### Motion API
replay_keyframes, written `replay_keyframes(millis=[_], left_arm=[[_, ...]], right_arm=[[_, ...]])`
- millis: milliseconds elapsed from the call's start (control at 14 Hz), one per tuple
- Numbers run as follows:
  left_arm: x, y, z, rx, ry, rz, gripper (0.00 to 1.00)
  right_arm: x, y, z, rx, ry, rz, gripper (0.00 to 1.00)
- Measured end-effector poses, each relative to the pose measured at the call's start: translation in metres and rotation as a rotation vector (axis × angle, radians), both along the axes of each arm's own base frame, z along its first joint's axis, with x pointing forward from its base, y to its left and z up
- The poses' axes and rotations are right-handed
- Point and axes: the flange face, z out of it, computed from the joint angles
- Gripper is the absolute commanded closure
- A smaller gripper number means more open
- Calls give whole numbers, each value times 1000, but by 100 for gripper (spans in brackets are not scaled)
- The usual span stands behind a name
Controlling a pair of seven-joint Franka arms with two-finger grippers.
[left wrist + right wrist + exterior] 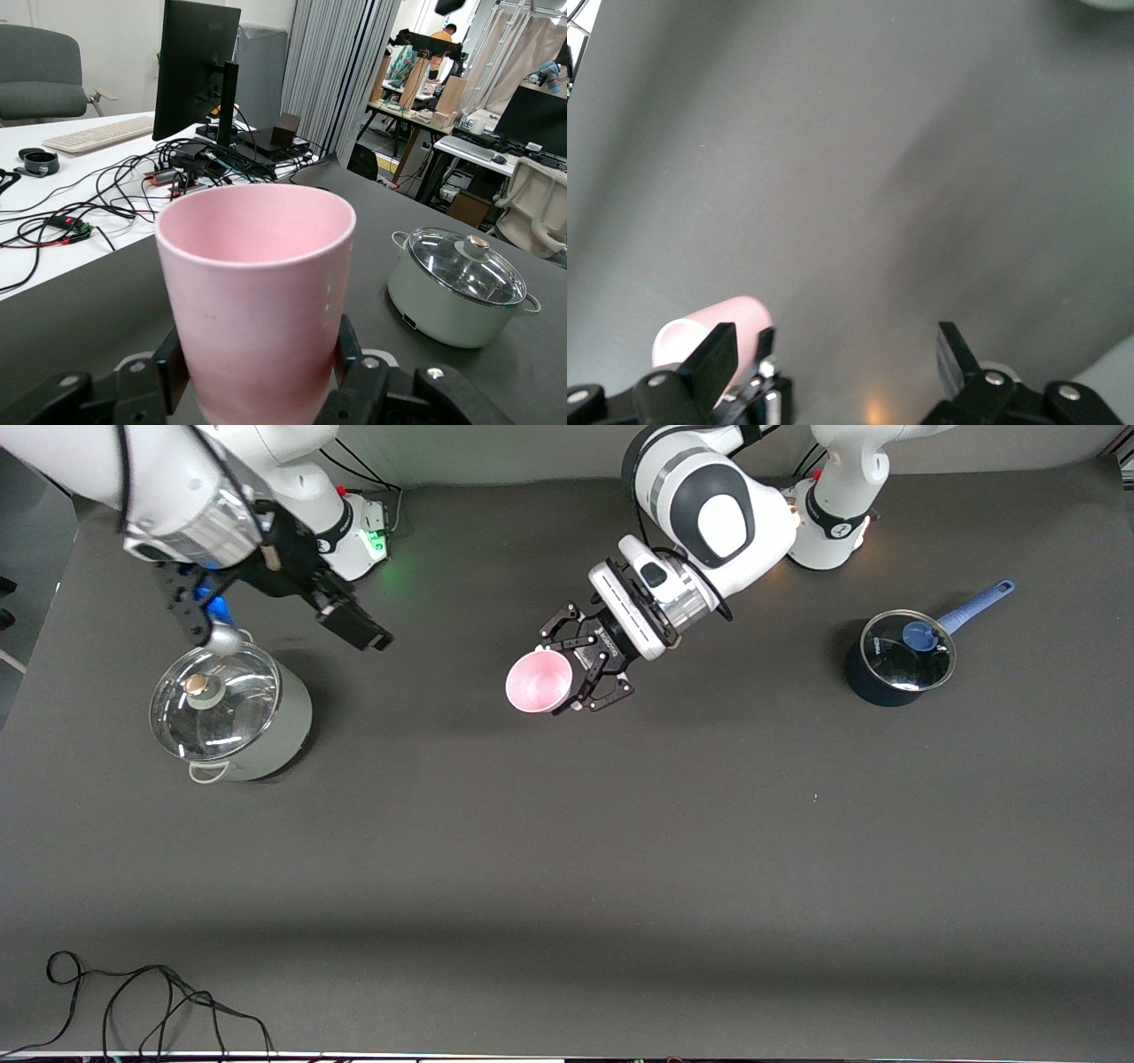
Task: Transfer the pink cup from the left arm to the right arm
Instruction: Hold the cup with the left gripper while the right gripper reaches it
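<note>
The fingers of my left gripper are pressing both sides of the pink cup, so the next job for my right gripper is to pinch the cup by its open rim (509,680).
My left gripper (556,675) is shut on the pink cup (536,682) and holds it in the air over the middle of the table. The cup is upright, its mouth facing up. In the left wrist view the black fingers (350,354) press both sides of the cup (257,283). My right gripper (275,631) hangs open over the table beside the pale green pot, apart from the cup. The right wrist view shows its fingers (718,354) spread wide with nothing between them, and the cup (731,320) farther off beside one finger.
A pale green pot with a glass lid (230,708) stands at the right arm's end, also seen as the pot (456,292). A dark blue saucepan with a lid and blue handle (899,657) stands at the left arm's end. A black cable (133,992) lies near the front edge.
</note>
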Motion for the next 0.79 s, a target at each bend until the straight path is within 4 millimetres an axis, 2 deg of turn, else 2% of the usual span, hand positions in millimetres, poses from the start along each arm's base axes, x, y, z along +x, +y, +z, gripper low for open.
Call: replay_keyframes(millis=[429, 786], left_arm=[[1, 1, 0, 1, 0, 2, 57], [1, 1, -1, 2, 0, 3, 57]], right_arm=[[7, 88, -39, -20, 66, -17, 1], [18, 126, -71, -32, 95, -13, 1]])
